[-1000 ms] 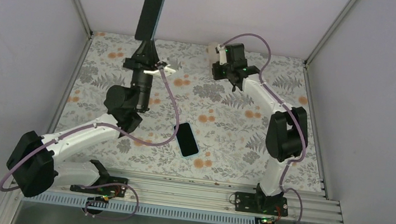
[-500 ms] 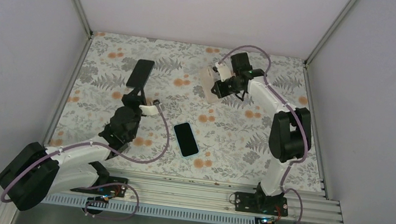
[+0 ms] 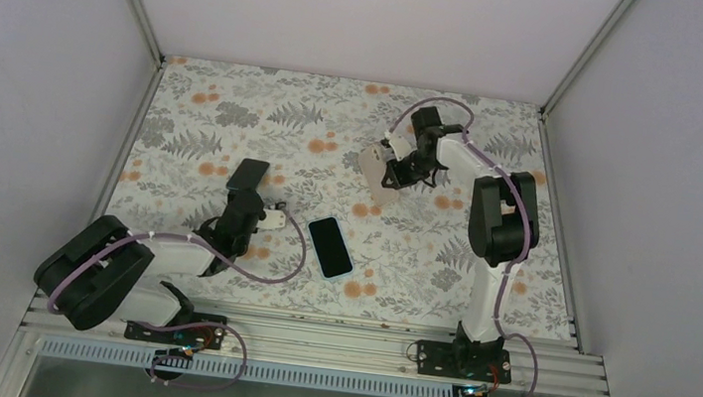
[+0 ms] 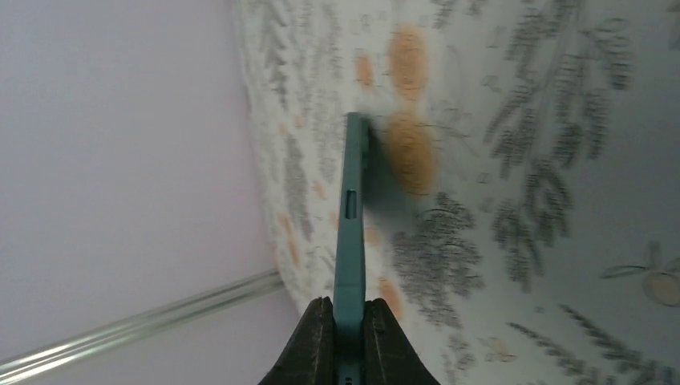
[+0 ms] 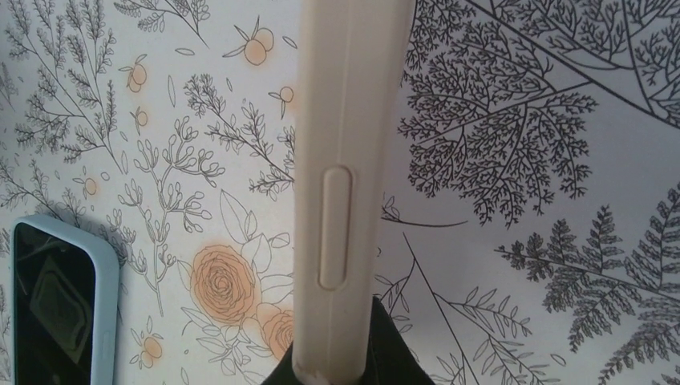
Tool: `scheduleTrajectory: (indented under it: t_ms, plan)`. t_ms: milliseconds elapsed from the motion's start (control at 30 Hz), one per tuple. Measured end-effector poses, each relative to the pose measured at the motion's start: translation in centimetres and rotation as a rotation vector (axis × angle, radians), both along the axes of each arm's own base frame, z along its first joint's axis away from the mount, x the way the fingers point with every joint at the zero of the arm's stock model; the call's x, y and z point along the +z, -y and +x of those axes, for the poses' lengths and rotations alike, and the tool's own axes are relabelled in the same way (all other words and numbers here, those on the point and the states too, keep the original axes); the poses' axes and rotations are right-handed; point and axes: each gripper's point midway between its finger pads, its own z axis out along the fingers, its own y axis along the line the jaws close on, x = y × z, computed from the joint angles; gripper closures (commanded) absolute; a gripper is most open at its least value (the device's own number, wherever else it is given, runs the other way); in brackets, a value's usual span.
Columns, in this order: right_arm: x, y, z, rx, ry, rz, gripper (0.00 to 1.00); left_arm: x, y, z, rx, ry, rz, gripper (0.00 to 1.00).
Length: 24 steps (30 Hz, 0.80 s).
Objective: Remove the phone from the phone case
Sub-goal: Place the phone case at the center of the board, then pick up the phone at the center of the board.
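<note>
Only flat cloth is under the cream phone case, so my right gripper needs to open now. The case would end up on that cloth.
A phone (image 3: pixel 330 246) with a dark screen lies flat in a light blue phone case near the table's middle; its corner shows in the right wrist view (image 5: pixel 56 309). My left gripper (image 3: pixel 246 198) (image 4: pixel 349 303) is shut on a thin teal phone case (image 3: pixel 250 174) (image 4: pixel 350 233), seen edge-on and held low over the left of the table. Whether a phone sits in it does not show. Farther back, my right gripper (image 3: pixel 395 158) (image 5: pixel 337 361) is shut on a cream phone case (image 3: pixel 372 160) (image 5: pixel 346 160), held above the cloth.
A floral cloth (image 3: pixel 423 237) covers the table. White walls with metal corner posts (image 3: pixel 134 9) close in three sides. A metal rail (image 3: pixel 362 335) runs along the near edge by the arm bases.
The left arm has swung down from high at the back to low over the left of the table, still gripping the teal case. The right gripper has moved slightly nearer and lower with the cream case.
</note>
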Motion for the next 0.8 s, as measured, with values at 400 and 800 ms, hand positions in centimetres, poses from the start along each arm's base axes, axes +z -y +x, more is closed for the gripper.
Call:
scheduleTrajectory:
  t_ms: [400,800]
  plan:
    - [-0.4,5.2,1.1,-0.064,-0.006,-0.168,0.36,-2.5,1.2,-0.5,-0.009,-0.19,-0.04,0.28]
    - [10.8,4.1,-1.6,0.053,0.336,-0.365,0.0,-2.2,3.9,-2.0,-0.024,-0.524,-0.201,0.0]
